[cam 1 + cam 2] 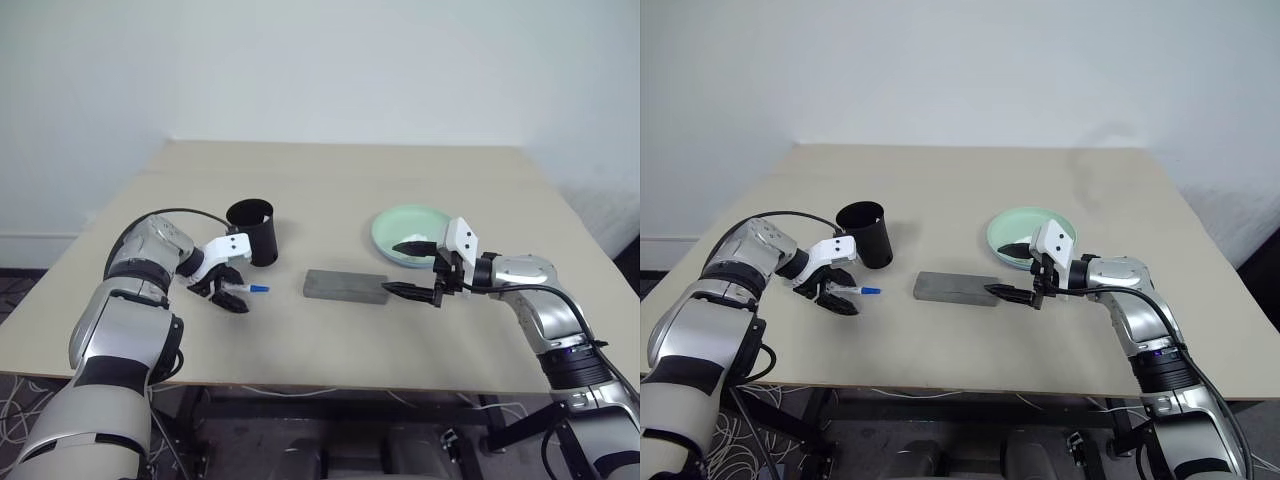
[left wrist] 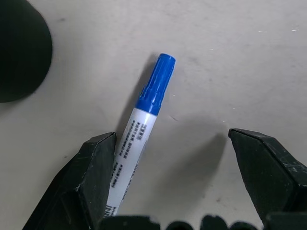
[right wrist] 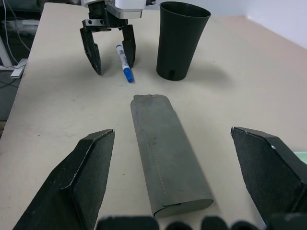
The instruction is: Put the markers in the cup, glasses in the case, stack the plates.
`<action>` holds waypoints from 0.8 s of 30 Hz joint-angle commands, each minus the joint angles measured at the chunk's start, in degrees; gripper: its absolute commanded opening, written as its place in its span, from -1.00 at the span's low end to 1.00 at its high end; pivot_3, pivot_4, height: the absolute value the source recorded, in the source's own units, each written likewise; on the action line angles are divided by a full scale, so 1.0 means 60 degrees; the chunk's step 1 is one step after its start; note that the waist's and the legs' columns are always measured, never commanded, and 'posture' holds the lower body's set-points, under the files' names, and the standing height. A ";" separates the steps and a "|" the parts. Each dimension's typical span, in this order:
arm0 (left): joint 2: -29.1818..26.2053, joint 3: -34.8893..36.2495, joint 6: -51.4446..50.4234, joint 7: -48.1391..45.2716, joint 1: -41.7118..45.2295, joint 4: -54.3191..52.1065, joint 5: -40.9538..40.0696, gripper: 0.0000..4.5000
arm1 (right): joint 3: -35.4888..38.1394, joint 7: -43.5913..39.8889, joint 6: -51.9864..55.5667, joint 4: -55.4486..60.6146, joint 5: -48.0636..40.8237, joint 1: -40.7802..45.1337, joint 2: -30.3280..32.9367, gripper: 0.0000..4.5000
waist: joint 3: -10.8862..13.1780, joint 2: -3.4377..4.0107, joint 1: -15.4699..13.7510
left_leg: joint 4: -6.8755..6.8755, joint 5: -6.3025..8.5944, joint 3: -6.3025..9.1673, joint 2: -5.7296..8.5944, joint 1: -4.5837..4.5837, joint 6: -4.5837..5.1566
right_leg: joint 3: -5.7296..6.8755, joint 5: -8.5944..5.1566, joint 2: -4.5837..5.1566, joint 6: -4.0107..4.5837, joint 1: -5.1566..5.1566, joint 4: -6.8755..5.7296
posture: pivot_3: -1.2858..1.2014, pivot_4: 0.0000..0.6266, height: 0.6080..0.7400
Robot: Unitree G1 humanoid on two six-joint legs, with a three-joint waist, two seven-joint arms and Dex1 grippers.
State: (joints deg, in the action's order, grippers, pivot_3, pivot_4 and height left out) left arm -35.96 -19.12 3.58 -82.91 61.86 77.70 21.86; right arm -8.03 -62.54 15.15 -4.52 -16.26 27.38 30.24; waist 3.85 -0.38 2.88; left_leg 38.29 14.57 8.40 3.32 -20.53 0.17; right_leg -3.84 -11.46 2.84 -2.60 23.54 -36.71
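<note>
My left fingers are beside the marker's white body (image 1: 238, 288) (image 2: 128, 155), near the table. My left gripper should close now, as it would hold the marker.
A white marker (image 2: 144, 129) with a blue cap lies flat on the table, just in front of the black cup (image 1: 252, 230). My left gripper (image 1: 228, 296) points down over the marker, open, and the barrel lies between its fingers, close to one of them. The grey case (image 1: 345, 285) lies shut at the table's middle. My right gripper (image 1: 403, 267) hangs open at the case's right end, holding nothing. Behind it sits a mint green plate (image 1: 400, 222). The glasses are out of view.
The beige table (image 1: 330, 180) stretches back to a white wall. Its front edge runs close below both arms. Cables lie on the floor under the table.
</note>
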 commanded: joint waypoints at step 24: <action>-0.0264 0.0474 0.1392 -0.1590 -0.0209 -0.0660 -0.0846 -0.97 | 0.0139 -0.0058 -0.0172 -0.0030 -0.0067 0.0431 -0.0155 0.87 | 0.0000 0.0000 -0.0007 | 0.0001 0.0000 0.0000 0.0000 -0.0001 0.0000 | -0.0001 0.0000 0.0001 0.0000 0.0002 -0.0001 | 0.03 -1.00 0.95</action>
State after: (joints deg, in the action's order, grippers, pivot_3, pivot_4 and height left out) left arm -37.71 -17.96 10.63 -91.12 59.73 75.90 19.79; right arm -8.07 -62.69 14.93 -5.56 -16.21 28.63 29.05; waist 3.85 -0.38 2.83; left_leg 38.30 14.57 8.42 3.32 -20.54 0.18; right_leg -3.84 -11.46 2.84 -2.60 23.54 -36.72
